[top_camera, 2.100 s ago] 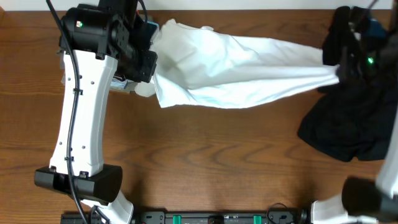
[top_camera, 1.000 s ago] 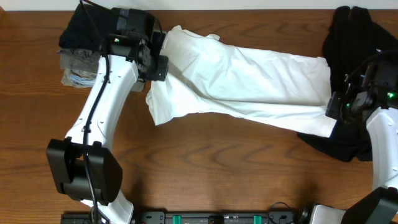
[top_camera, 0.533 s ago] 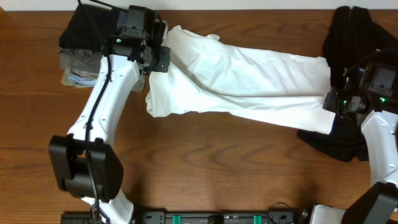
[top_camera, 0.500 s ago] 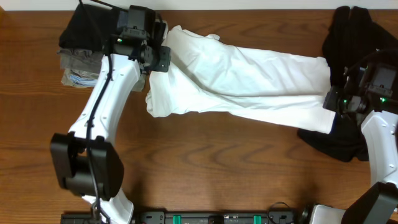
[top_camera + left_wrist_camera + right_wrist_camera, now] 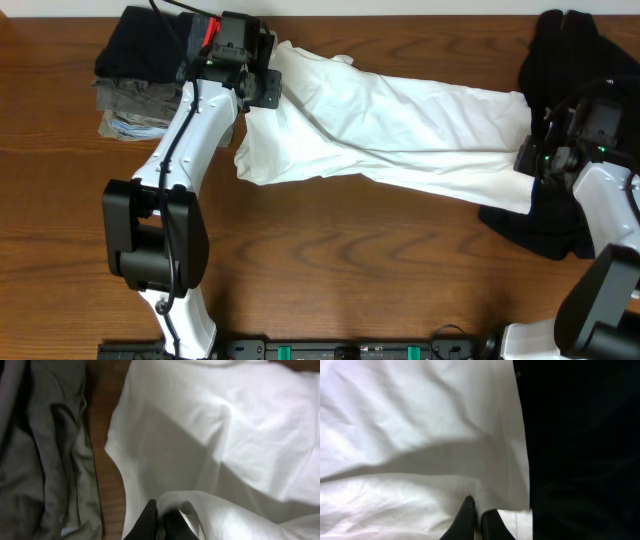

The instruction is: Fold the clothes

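Observation:
The fold of cloth in my left gripper's fingers sits low over the T-shirt's flat layer. The T-shirt (image 5: 390, 125) would settle flat there, so it is time to open now.
The clothes, a large white T-shirt (image 5: 390, 125), lie stretched across the back of the table from left to right, rumpled and partly doubled over. My left gripper (image 5: 262, 88) is shut on a fold of the white cloth (image 5: 210, 460) at the shirt's left end; its black fingers (image 5: 147, 522) pinch the fabric. At the shirt's right end my right gripper (image 5: 530, 160) is shut on the white cloth (image 5: 420, 435), its fingers (image 5: 465, 520) clamped on a fold beside the dark garment. The print does not show.
A stack of folded olive, grey and black garments (image 5: 140, 70) sits at the back left, seen close up (image 5: 45, 450) next to the shirt. A loose black garment (image 5: 560, 210) lies at the right under the shirt's end (image 5: 580, 435). Bare wooden table (image 5: 340, 270) fills the front.
Both arms have lowered and spread the shirt onto the table. Over the last second the left gripper has shifted down and right, and the right gripper down, both still pinching the cloth.

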Robot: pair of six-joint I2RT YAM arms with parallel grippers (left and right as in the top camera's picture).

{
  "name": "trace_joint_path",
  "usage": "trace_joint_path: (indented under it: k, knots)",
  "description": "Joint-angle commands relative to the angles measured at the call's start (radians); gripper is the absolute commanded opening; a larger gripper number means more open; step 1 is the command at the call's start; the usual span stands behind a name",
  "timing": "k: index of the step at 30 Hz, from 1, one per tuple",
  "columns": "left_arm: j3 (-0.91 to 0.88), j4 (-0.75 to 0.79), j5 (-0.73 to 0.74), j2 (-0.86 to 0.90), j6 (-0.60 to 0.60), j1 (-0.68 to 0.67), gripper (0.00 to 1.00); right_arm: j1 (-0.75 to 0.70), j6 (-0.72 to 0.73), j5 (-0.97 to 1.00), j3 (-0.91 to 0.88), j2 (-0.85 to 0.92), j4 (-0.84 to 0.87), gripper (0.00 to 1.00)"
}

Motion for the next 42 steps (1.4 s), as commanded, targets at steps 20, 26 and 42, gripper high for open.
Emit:
trace_joint_path:
  k: [20,26,42]
  knots:
    - [-0.005,-0.134,0.153,0.004,0.056,-0.025,0.58,-0.002,-0.005,-0.008,0.012,0.018,0.023,0.2]
    - [-0.005,-0.272,0.153,0.004,0.062,-0.042,0.61,-0.002,-0.005,-0.075,0.067,0.018,0.007,0.27]
    - [0.269,-0.274,0.152,0.011,0.028,-0.033,0.74,0.096,-0.118,-0.032,0.537,0.022,-0.283,0.44]
